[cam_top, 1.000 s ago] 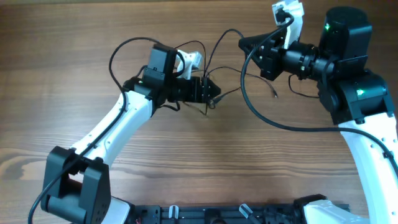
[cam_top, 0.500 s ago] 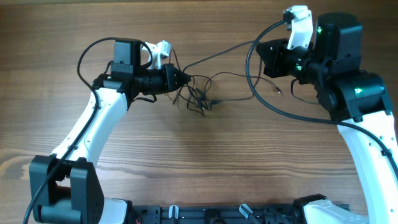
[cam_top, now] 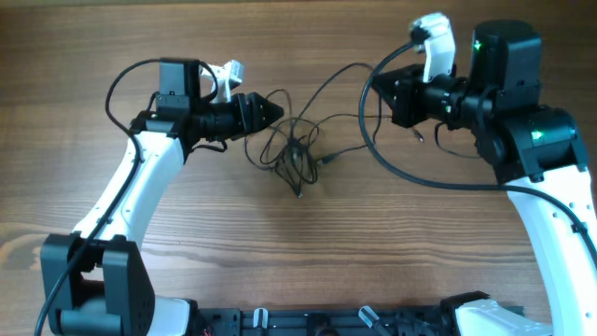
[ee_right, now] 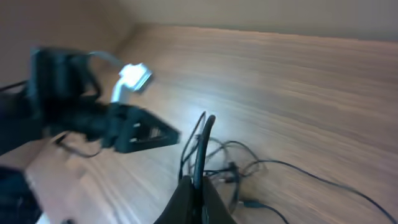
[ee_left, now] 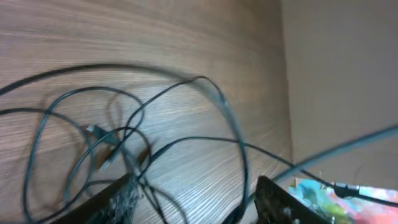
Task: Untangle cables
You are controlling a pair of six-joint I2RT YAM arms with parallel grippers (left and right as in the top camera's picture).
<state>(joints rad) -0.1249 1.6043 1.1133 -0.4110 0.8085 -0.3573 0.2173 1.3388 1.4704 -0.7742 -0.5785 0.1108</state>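
The left gripper should next take hold of the cables on the side of the knot away from the right gripper. Then the robot should pull the cables apart.
The cables (cam_top: 295, 154) lie as a loose knot of thin black strands in the middle of the wooden table. One strand runs up and right from the knot to my right gripper (cam_top: 377, 80). In the right wrist view, that gripper (ee_right: 198, 183) is shut on a black cable rising between its fingers, with the knot (ee_right: 230, 165) lying beyond. My left gripper (cam_top: 278, 109) sits just left of the knot, pointing at it. The left wrist view shows it (ee_left: 196, 205) open, fingers (ee_left: 112, 202) wide apart, with strands (ee_left: 112, 143) crossing loosely between and ahead of them.
A thick black arm cable (cam_top: 410, 177) loops over the table below the right gripper. A small plug end (cam_top: 417, 135) lies near the right arm. A black rail (cam_top: 326, 322) runs along the near table edge. The table's far edge meets a wall (ee_left: 348, 74).
My left arm has drawn back to the left; its jaws closed on the strands, then opened again. The knot has spread looser. The right gripper stays shut on its cable.
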